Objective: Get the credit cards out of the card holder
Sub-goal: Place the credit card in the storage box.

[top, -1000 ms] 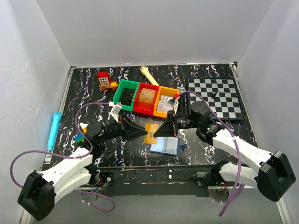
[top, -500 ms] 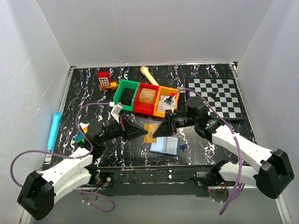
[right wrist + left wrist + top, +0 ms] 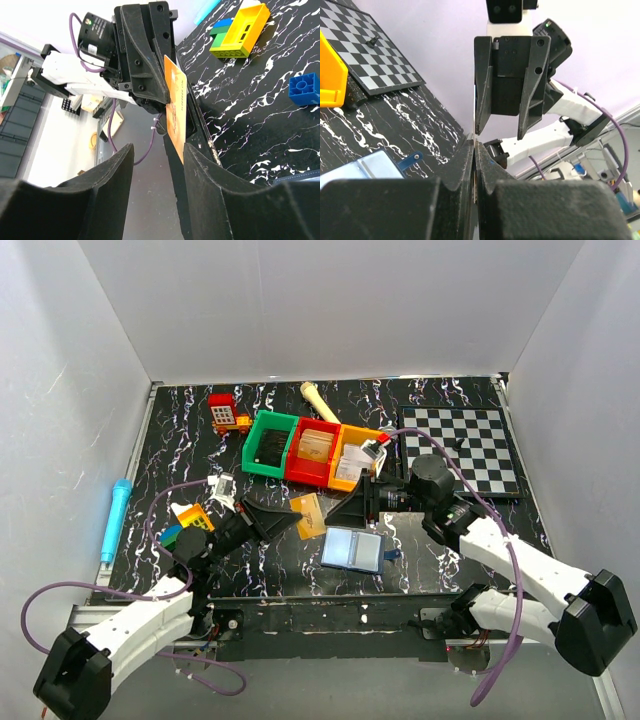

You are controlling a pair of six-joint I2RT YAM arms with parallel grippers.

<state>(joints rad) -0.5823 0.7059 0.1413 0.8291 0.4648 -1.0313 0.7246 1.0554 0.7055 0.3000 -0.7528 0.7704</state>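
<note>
The orange credit card needs to go over and into the red bin. My right gripper should next grab the orange credit card's free edge (image 3: 321, 514) (image 3: 184, 120), opposite my left gripper.
The card holder (image 3: 352, 548) lies open on the black marbled table, its pale blue-grey inside facing up and its snap tab to the right; its corner also shows in the left wrist view (image 3: 365, 167). An orange credit card (image 3: 308, 515) hangs well above the table, left of the holder. My left gripper (image 3: 290, 522) is shut on this card, whose thin edge shows between the jaws (image 3: 475, 150). My right gripper (image 3: 335, 521) faces it from the right and is open. In the right wrist view the card (image 3: 176, 105) stands at the tip of one right finger (image 3: 210, 170).
Green, red and orange bins (image 3: 310, 450) stand behind the grippers. A chessboard (image 3: 460, 448) lies at the back right. Yellow, green and blue blocks (image 3: 190, 520) sit by the left arm, a light-blue pen (image 3: 115, 518) at the left edge, a red toy truck (image 3: 225, 412) at the back.
My right gripper has opened and let go of the orange card. My left gripper has shut on the card and drawn back to the left with it.
</note>
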